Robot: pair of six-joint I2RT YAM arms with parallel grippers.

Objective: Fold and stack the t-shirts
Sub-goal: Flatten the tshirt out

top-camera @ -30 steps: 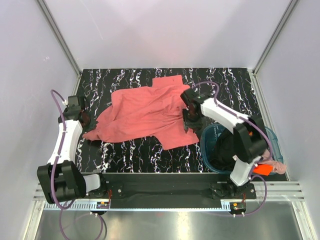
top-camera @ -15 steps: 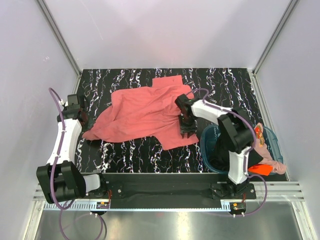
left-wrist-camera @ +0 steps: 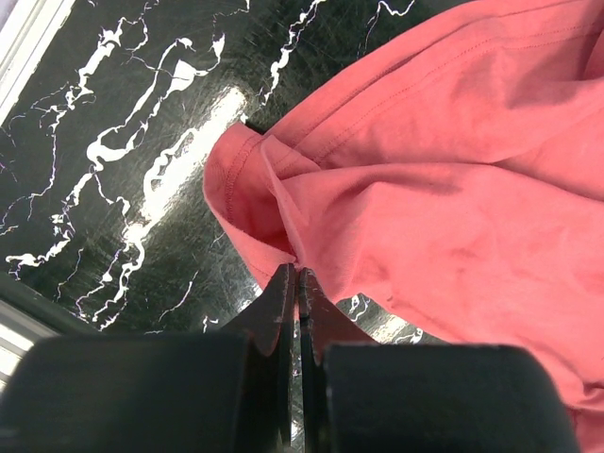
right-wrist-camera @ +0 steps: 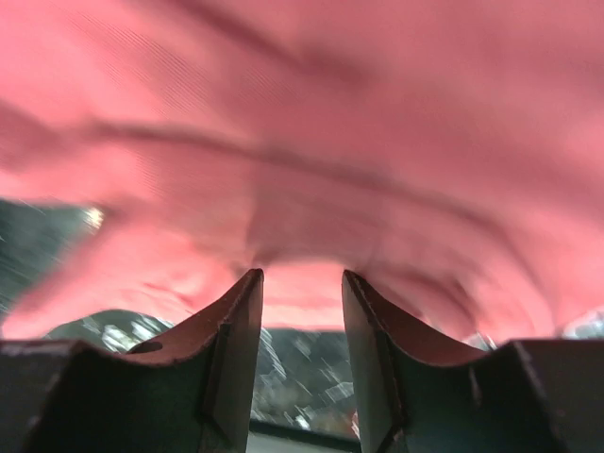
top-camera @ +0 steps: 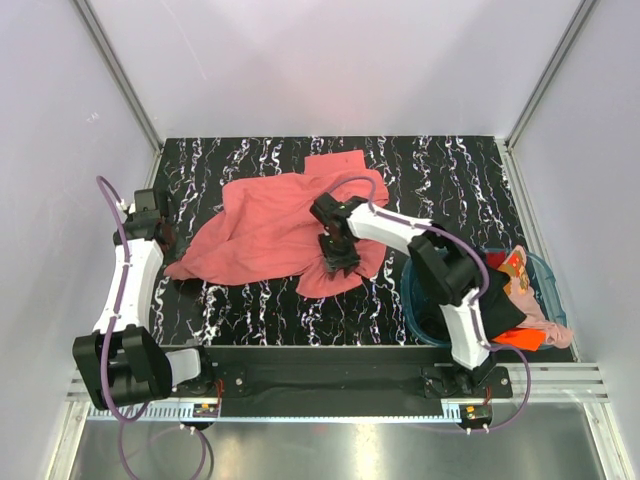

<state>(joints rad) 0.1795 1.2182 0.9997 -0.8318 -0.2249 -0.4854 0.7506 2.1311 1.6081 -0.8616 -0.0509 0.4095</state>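
My right gripper will next grip the salmon-red t-shirt's near edge point(top-camera: 342, 278) point(right-wrist-camera: 302, 291), far from where my left gripper pinches the hem. This will spread the shirt for folding.
A large salmon-red t-shirt point(top-camera: 265, 225) lies rumpled on the black marbled table point(top-camera: 440, 170). My left gripper point(top-camera: 170, 245) is at the shirt's left edge. In the left wrist view the left gripper point(left-wrist-camera: 297, 274) is shut on a pinch of the salmon-red t-shirt point(left-wrist-camera: 425, 170) hem. My right gripper point(top-camera: 338, 258) sits on the shirt's lower right part. In the right wrist view the right gripper point(right-wrist-camera: 302, 276) has its jaws apart, their tips pressed into the blurred t-shirt fabric point(right-wrist-camera: 302, 113), with table showing through the gap.
A round teal basket point(top-camera: 410, 285) stands at the near right and holds a black t-shirt point(top-camera: 450, 300), an orange one point(top-camera: 525, 338) and a pale pink one point(top-camera: 545, 322). The right arm's links reach over the basket. Grey walls close in the table.
The right gripper has swept leftward across the shirt, and the shirt's right lower part has bunched and shifted left with it. The left gripper has stayed put.
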